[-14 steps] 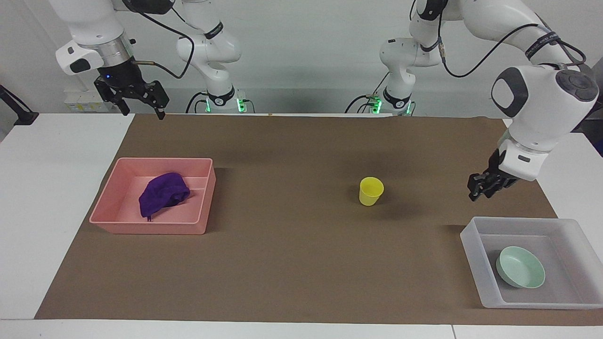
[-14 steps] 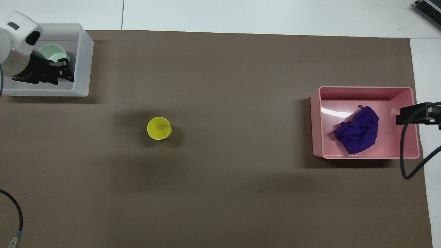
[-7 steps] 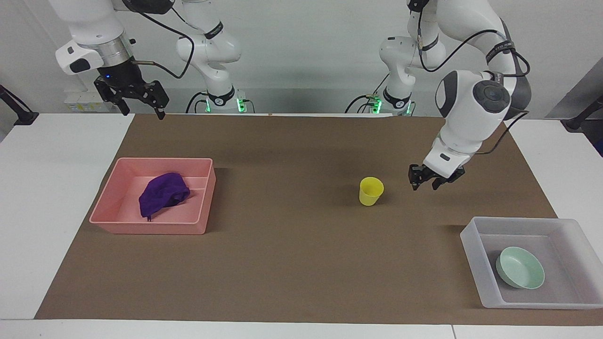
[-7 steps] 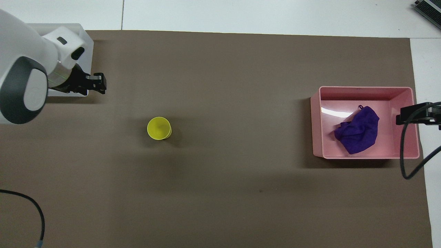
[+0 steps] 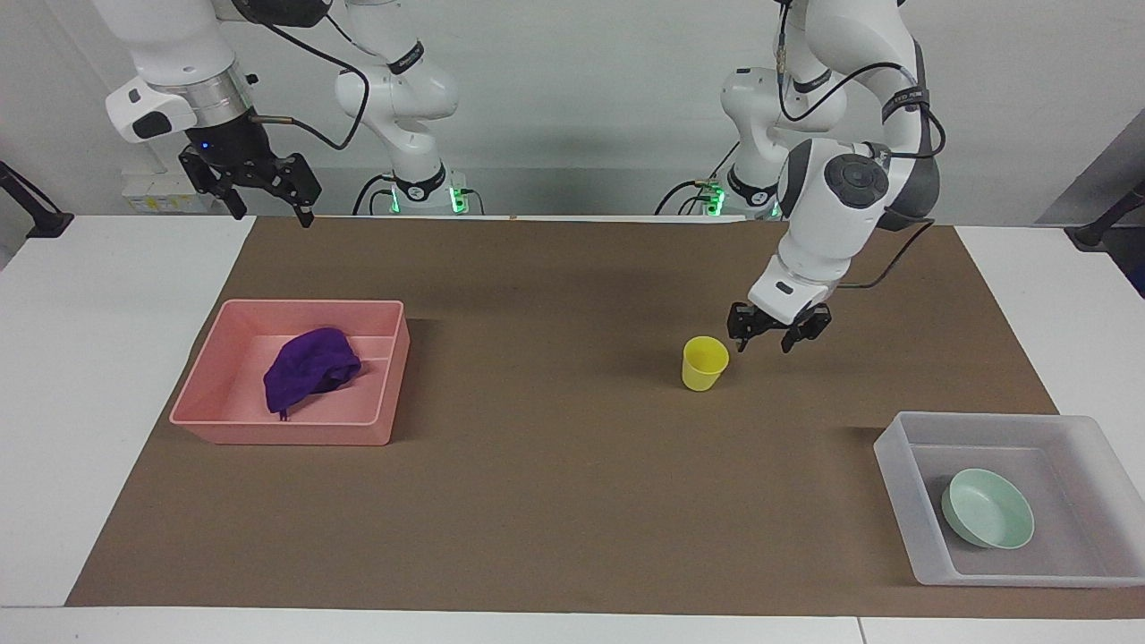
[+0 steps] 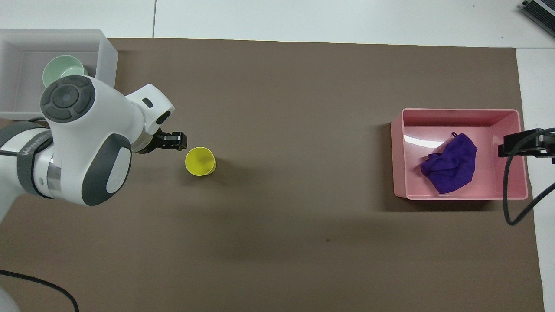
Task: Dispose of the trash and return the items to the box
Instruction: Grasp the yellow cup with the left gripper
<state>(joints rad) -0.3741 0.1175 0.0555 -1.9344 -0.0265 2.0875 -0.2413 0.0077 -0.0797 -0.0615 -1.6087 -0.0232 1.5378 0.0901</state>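
My left gripper pinches one side of the cup at its rim (image 6: 187, 160) next, with one finger inside, since the yellow cup stands open and empty and its round sides slope.
The yellow cup (image 5: 705, 365) stands upright on the brown mat (image 5: 555, 501); it also shows in the overhead view (image 6: 200, 161). My left gripper (image 5: 766, 341) is open and hangs low over the mat just beside the cup, toward the left arm's end, not touching it; it also shows in the overhead view (image 6: 178, 141). The mint-green bowl (image 5: 988, 508) lies in the translucent box (image 5: 894, 452). The purple rag (image 5: 309, 367) lies in the pink tray (image 5: 286, 434). My right gripper (image 5: 266, 207) is open and empty and waits high over the right arm's end.
The box (image 6: 108, 56) sits at the left arm's end of the mat, farther from the robots than the cup. The pink tray (image 6: 396, 151) sits at the right arm's end. A black cable (image 6: 507, 199) hangs by the pink tray.
My left gripper has swung from above the box, across the mat, to just beside the yellow cup. The right arm, cup, bowl and rag have not moved.
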